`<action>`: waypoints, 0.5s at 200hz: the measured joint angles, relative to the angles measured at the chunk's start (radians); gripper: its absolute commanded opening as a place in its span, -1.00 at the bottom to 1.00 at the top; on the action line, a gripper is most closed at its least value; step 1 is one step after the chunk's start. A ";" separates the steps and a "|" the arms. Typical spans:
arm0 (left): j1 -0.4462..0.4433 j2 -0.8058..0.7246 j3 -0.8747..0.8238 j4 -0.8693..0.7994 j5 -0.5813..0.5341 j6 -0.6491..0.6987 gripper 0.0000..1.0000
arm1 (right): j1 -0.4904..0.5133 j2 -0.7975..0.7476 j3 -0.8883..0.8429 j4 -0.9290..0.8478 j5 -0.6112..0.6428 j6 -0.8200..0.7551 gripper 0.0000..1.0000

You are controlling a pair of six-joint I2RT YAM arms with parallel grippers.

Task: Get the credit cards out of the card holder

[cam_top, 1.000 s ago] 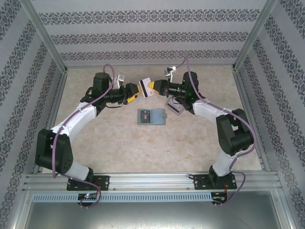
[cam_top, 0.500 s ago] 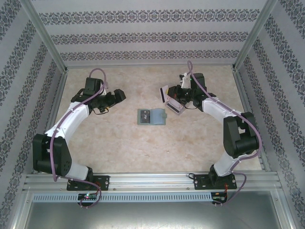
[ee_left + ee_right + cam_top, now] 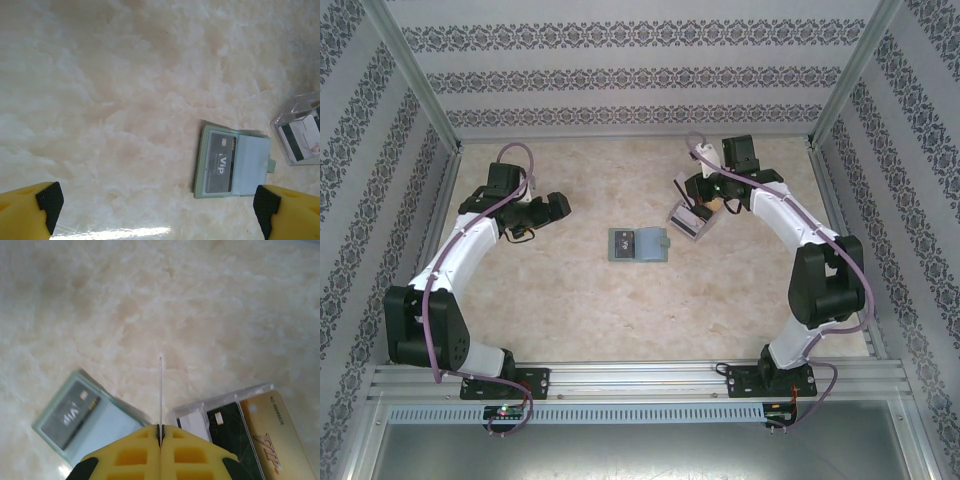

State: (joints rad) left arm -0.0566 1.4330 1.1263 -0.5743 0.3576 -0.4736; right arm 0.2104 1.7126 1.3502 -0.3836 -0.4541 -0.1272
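The credit card would miss, beside the tray's white card above bare table; my right gripper should keep holding it until it lines up with the clear tray.
The sage-green card holder lies open and flat mid-table, with a dark grey card in its left slot. From the right wrist view the holder is at lower left. My right gripper is shut on a thin credit card seen edge-on, held upright above the table between the holder and a clear tray. In the top view this gripper hovers over that tray. My left gripper is open and empty, well left of the holder; its black pads stand wide apart.
A clear plastic tray sits just right of the holder. It holds a white card, a dark green card and a tan-gold card. Patterned walls and metal posts enclose the marble-look table.
The two grippers met over the table's far middle a second ago. The left has let go and pulled back left. The right has carried the card rightward to above the clear tray.
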 measured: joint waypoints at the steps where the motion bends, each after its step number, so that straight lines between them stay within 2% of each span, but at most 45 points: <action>1: 0.000 0.000 0.000 0.000 0.000 0.000 0.99 | -0.001 0.002 0.002 -0.005 0.000 -0.007 -1.00; 46: 0.001 0.000 0.000 -0.009 0.000 0.007 0.99 | -0.039 0.059 0.021 -0.085 -0.003 -0.183 -1.00; 100: 0.006 0.004 0.000 -0.011 0.008 0.007 0.99 | -0.050 0.100 0.021 -0.095 -0.003 -0.248 -1.00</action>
State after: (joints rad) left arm -0.0502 1.4372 1.1263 -0.5854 0.3653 -0.4664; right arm 0.1608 1.8130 1.3708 -0.4789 -0.4572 -0.3748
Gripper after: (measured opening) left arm 0.994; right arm 0.061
